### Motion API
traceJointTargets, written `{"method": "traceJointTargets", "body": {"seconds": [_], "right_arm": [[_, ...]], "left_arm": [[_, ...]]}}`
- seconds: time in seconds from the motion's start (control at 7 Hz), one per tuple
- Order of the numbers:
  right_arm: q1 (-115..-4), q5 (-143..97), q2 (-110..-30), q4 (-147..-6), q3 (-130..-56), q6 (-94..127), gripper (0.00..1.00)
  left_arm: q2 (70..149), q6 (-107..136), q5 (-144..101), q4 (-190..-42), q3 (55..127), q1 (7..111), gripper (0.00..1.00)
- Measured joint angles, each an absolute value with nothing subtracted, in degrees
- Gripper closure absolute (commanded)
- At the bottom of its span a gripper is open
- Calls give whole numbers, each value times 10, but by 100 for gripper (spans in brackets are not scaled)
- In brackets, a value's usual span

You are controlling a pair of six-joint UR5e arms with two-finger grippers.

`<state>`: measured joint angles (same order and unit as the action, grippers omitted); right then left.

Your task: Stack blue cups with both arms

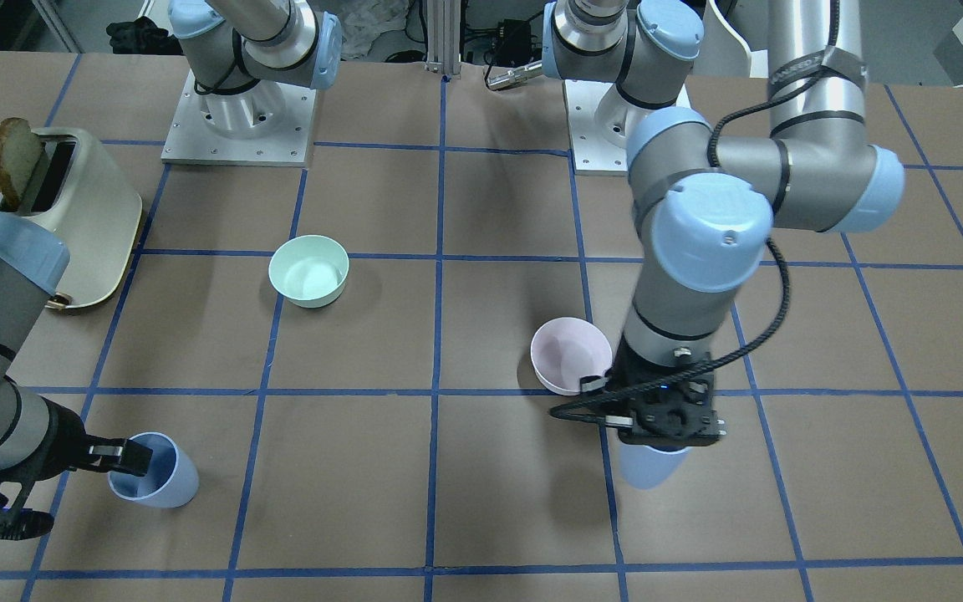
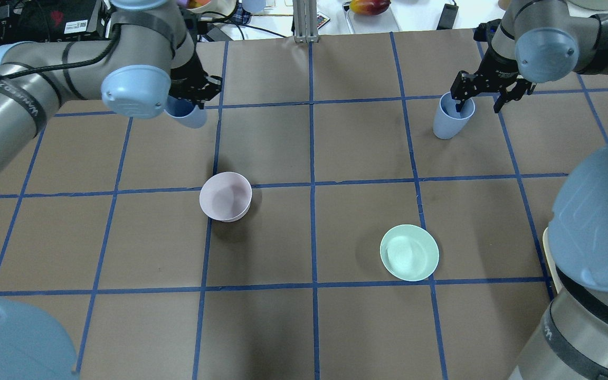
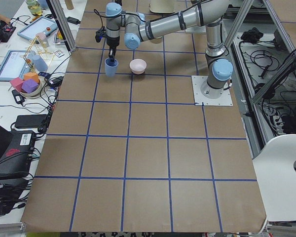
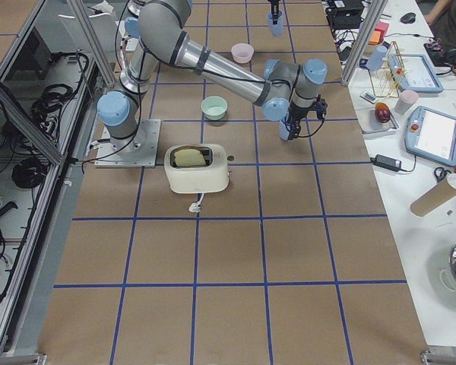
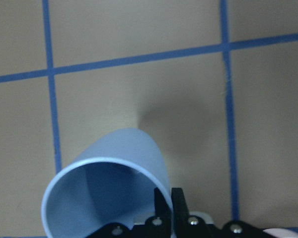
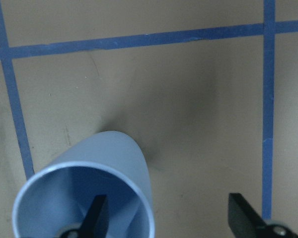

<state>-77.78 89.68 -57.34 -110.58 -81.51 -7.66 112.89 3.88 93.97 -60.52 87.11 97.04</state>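
My right gripper takes hold of this blue cup by its rim [image 1: 168, 441] [image 6: 145, 202] next, to stack it with the blue cup under my left gripper.
Two pale blue cups are far apart, one standing on the brown table and the other held above it. My left gripper [image 2: 198, 89] is shut on the rim of one blue cup [image 2: 187, 114]; the left wrist view shows its fingers [image 5: 164, 201] pinching the cup's wall [image 5: 124, 158]. This cup is lifted above the table. It also shows under the left gripper in the front view [image 1: 653, 468]. My right gripper [image 2: 479, 103] is open, with one finger [image 6: 97, 213] inside the other blue cup [image 2: 450, 122] and the other finger [image 6: 246, 215] outside it. That cup stands upright in the front view [image 1: 160, 481].
A pale pink bowl [image 2: 226, 196] sits near the left gripper, just behind it in the front view [image 1: 565, 355]. A mint-green bowl [image 2: 409, 252] sits on the robot's right half. A cream toaster [image 1: 72, 217] with a slice of toast stands near the right arm.
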Motion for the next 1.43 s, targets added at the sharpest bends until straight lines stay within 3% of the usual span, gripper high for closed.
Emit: {"method": "traceJointTargets", "body": {"seconds": [0.43,0.86,1.0,1.14,1.43], "right_arm": [[-778,899,-570,-1088,-815,-80,100],[-779,900,-597,-1034,-808,-75,100],[-781,900,-625,-1006,-808,-73,100],[-786,898,-653,-976,-808,-72,100],[-819,896,-687,-940,-810,-38,100]], "left_arm": [[1163,159,935,-596,870,1130,100],[1142,195,930,-681,909,1201,100],[1142,211,929,-697,919,1207,71],[1146,220,927,-700,923,1208,1],[1138,216,921,-701,921,1202,0]]}}
